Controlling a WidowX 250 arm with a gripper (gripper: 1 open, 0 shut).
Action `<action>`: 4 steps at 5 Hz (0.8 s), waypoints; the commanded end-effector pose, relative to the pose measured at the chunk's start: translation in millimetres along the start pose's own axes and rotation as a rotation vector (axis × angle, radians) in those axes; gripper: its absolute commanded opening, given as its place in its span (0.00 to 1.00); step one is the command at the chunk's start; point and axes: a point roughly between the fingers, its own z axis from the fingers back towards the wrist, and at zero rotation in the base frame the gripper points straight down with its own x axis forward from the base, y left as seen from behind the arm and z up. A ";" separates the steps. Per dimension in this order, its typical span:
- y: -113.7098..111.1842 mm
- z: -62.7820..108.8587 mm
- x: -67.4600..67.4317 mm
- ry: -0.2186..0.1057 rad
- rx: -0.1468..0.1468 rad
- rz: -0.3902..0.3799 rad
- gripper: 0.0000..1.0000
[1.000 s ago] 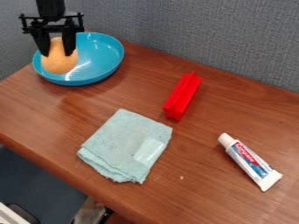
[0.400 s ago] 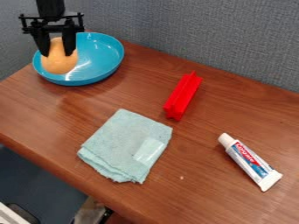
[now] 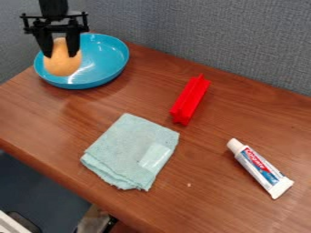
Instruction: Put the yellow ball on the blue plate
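Observation:
The yellow ball is low inside the blue plate's rim (image 3: pixel 115 59) and would rest there, so it is time for my gripper to open now.
The blue plate (image 3: pixel 107 56) sits at the table's far left corner, a shallow turquoise dish with a raised rim. Over its left half my gripper (image 3: pixel 58 53) points straight down, its black fingers (image 3: pixel 44 44) shut on the yellow ball (image 3: pixel 58 58). The orange-yellow ball sits low between the fingers, inside the plate's rim. I cannot tell whether the ball touches the plate's floor.
A red ridged bar (image 3: pixel 190 98) lies at the table's middle. A pale teal folded cloth (image 3: pixel 131 150) lies toward the front edge. A white toothpaste tube (image 3: pixel 260 167) rests at the right. A grey wall stands behind the wooden table (image 3: pixel 49 114).

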 end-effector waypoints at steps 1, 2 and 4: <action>-2.0 20.0 5.5 -0.063 0.011 -0.006 0.00; -1.9 18.2 6.8 -0.058 0.014 -0.002 0.00; -1.9 15.8 8.7 -0.050 0.020 0.005 1.00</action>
